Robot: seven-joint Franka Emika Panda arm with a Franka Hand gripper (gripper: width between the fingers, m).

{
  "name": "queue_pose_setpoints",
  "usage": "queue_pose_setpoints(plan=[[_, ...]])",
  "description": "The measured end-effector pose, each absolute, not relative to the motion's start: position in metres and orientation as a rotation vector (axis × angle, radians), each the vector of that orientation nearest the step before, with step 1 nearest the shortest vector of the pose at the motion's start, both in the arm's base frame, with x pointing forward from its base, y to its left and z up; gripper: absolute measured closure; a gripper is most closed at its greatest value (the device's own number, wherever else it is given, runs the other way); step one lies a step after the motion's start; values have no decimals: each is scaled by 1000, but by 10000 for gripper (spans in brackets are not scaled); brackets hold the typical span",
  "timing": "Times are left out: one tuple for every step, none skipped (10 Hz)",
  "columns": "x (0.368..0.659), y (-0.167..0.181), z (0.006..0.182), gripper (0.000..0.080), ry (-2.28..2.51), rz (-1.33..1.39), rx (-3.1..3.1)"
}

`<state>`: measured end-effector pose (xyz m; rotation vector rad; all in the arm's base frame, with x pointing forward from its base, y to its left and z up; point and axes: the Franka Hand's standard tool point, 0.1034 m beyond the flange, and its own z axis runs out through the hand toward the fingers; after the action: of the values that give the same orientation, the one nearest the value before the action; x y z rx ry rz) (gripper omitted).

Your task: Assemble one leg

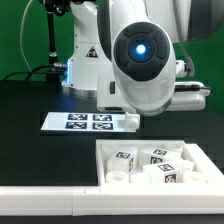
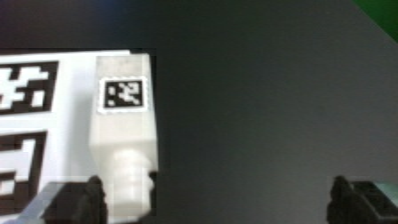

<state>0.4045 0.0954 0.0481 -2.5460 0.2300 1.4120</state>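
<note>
Next, my gripper grabs the leg by the flat sides of its tagged block (image 2: 125,98), because its untagged end is rounded and narrow.
A leg (image 2: 121,135), a small white oblong block with a black-and-white tag on its face, lies on the edge of the marker board (image 2: 36,110). In the exterior view the leg (image 1: 130,121) sits at the end of the marker board (image 1: 80,122) on the exterior view's right. My gripper (image 2: 222,205) hovers above it, open wide and empty. One fingertip (image 2: 80,200) is close beside the leg's untagged end, and the other (image 2: 365,200) is far off over bare table. In the exterior view the arm's body hides the fingers.
A large white walled tray (image 1: 150,146) at the exterior view's lower right holds several more tagged white parts (image 1: 160,160). A long white bar (image 1: 50,200) runs along the front edge. The robot base (image 1: 85,50) stands behind, before a green backdrop.
</note>
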Motion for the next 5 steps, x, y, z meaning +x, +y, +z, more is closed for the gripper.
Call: queue_pose_setpoints(plan=[[399,92,47,155,202,1416,-2552],[409,85,52,155,149,1349,-2568],[404,83,42,151,122,1271,-2590],[398,85,44,151,117,1306,-2575],[400,85,44,151,114,1301,-2577]])
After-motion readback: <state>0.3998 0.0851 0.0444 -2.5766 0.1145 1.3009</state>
